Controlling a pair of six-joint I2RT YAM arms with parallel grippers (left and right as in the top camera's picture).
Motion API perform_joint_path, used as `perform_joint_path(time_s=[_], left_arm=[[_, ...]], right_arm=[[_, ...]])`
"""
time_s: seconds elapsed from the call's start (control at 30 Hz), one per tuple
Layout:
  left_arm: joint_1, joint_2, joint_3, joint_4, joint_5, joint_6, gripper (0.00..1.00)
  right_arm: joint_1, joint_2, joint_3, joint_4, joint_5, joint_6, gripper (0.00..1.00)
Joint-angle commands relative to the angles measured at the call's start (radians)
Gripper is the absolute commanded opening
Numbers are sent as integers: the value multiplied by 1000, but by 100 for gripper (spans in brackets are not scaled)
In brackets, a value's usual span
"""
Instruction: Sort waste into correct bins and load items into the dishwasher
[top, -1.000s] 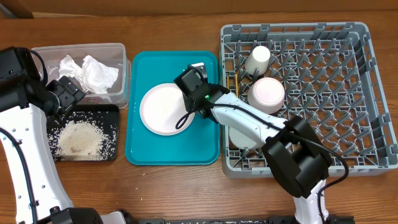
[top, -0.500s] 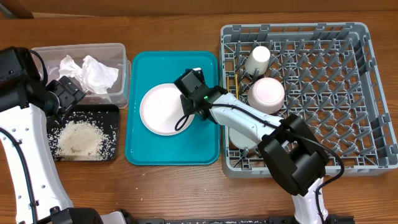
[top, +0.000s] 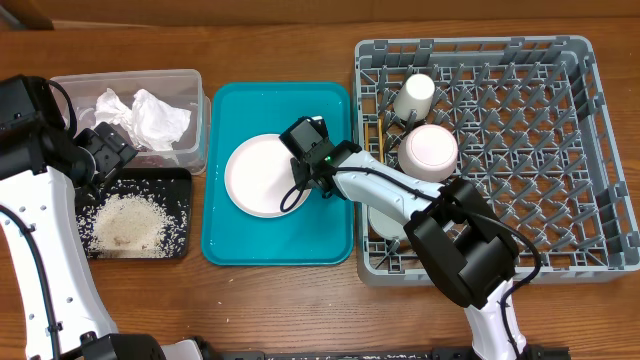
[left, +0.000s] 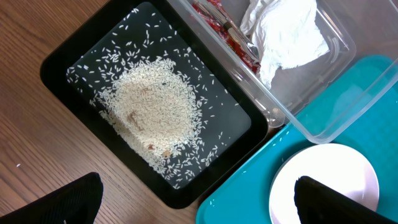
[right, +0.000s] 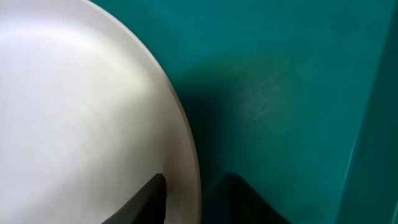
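Note:
My right gripper grabs the pale-pink plate's rim (top: 307, 182) on the rack-facing side next. The opposite edge then stays free to load upright into the rack (top: 590, 150).
The round pale-pink plate (top: 258, 175) lies on the teal tray (top: 280, 240). My right gripper (top: 303, 165) is at the plate's right rim. In the right wrist view its fingers (right: 194, 199) are apart, one over the plate (right: 81, 112) and one outside the rim. My left gripper (left: 199, 199) is wide open and empty, hovering over the black tray (top: 182, 180), which holds rice (top: 125, 222). The clear tub (top: 197, 110) holds white napkins (top: 150, 115) and a red wrapper (left: 227, 34). The grey dish rack (top: 590, 150) holds a white cup (top: 415, 95), a white bowl (top: 430, 150) and chopsticks (top: 380, 135).
A pale grey-green bowl (top: 385, 222) sits at the rack's front left, partly hidden under my right arm. The teal tray lies between the bins and the rack. Bare wooden table runs along the front edge.
My right gripper has moved down onto the plate's rim. The plate has stayed on the tray. The left arm has not moved.

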Motion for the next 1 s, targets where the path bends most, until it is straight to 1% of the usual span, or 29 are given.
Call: perform_joint_path(time_s=[0.0,0.2,0.3,0.97], left_arm=[[-2,4,14,2,-2,8,100],[-2,4,14,2,-2,8,100],[-2,4,14,2,-2,8,100],[-2,4,14,2,-2,8,100]], right_arm=[[4,9,-4,6,-4,1,34],[4,8,0,10,-4,1,35],[4,8,14,1,-4,1,39],[4,8,19,-27,-4,1,37]])
